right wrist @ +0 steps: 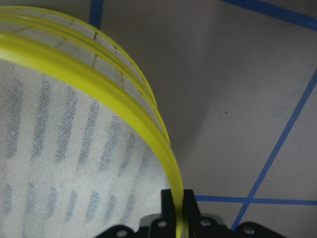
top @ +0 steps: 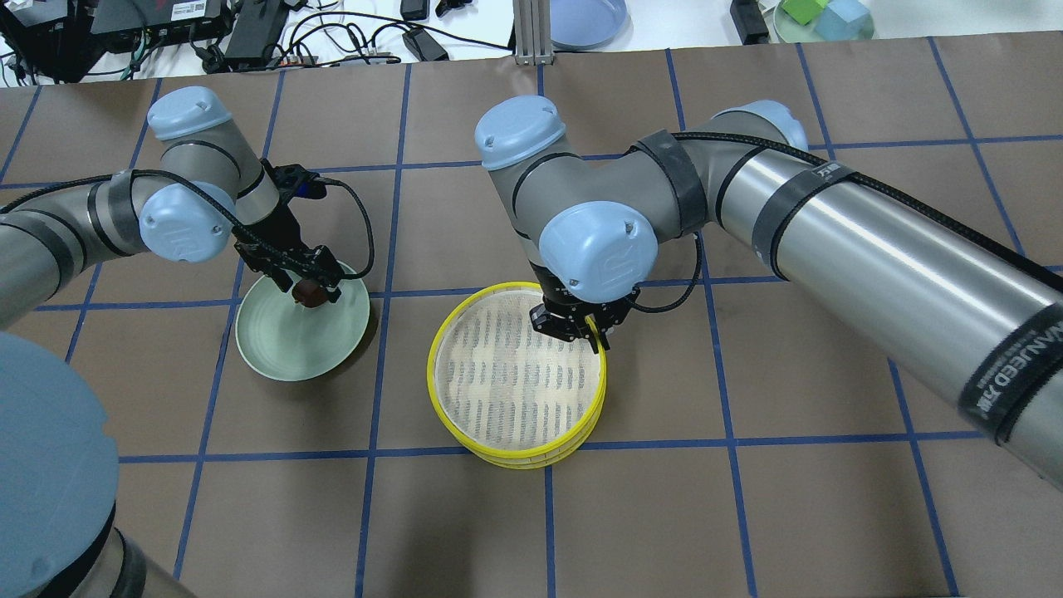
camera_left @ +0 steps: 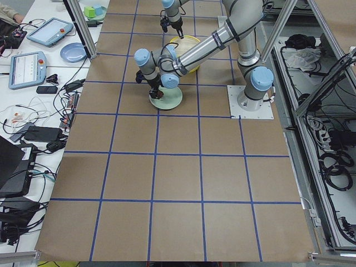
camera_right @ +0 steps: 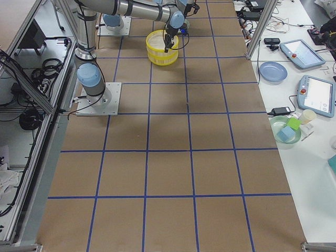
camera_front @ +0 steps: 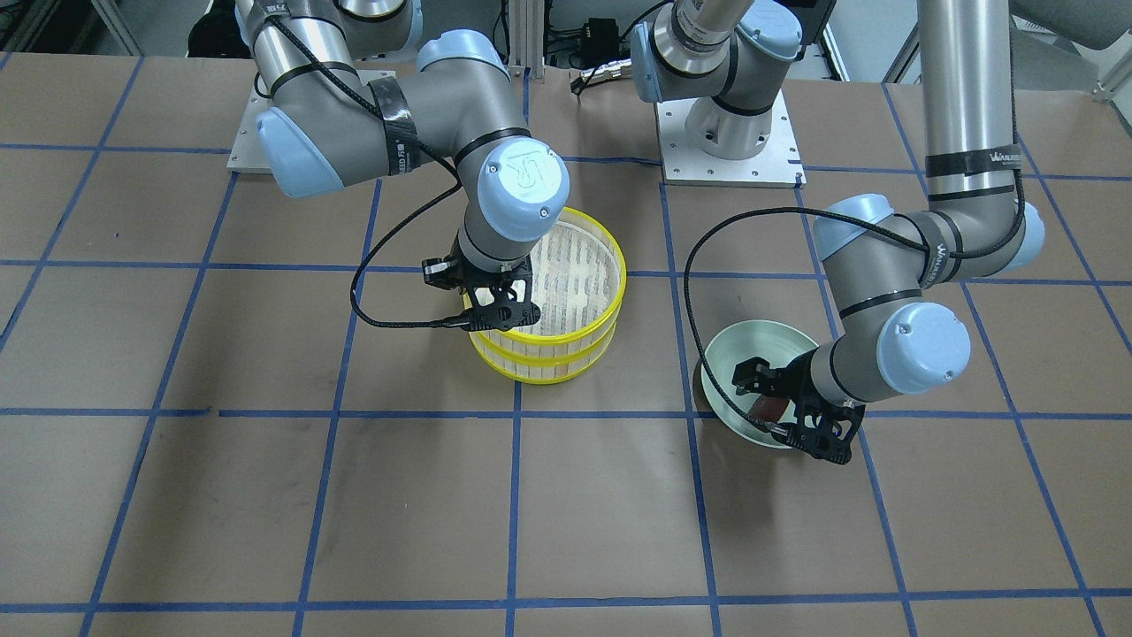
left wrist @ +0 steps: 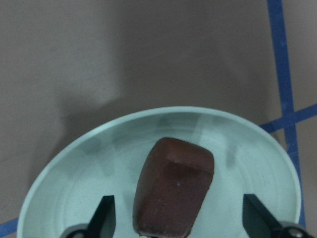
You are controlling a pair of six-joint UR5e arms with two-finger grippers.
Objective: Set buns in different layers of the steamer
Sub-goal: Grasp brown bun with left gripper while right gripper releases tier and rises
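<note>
My left gripper grabs the reddish-brown bun by its long sides next, to place the bun in a steamer layer (camera_front: pixel 578 278).
The steamer (top: pixel 432 365) stands mid-table, two yellow-rimmed tiers stacked, and the top tier's whitish floor is bare. My right gripper (top: pixel 591 328) is shut on the top tier's yellow rim (right wrist: pixel 99 84) at the edge nearest its arm, one finger inside and one outside. The reddish-brown bun (left wrist: pixel 173 193) lies on the pale green plate (top: pixel 282 340). My left gripper (top: pixel 309 286) is low over the plate and open, its fingers on either side of the bun and clear of it. The cream-white bun is not in view.
The brown table is marked with a blue tape grid. Two arm base plates (camera_front: pixel 730 150) sit at the robot's edge. A camera cable (camera_front: pixel 707 265) loops over the table beside the plate. Tablets, a blue dish (camera_right: pixel 273 71) and cables lie on the side benches.
</note>
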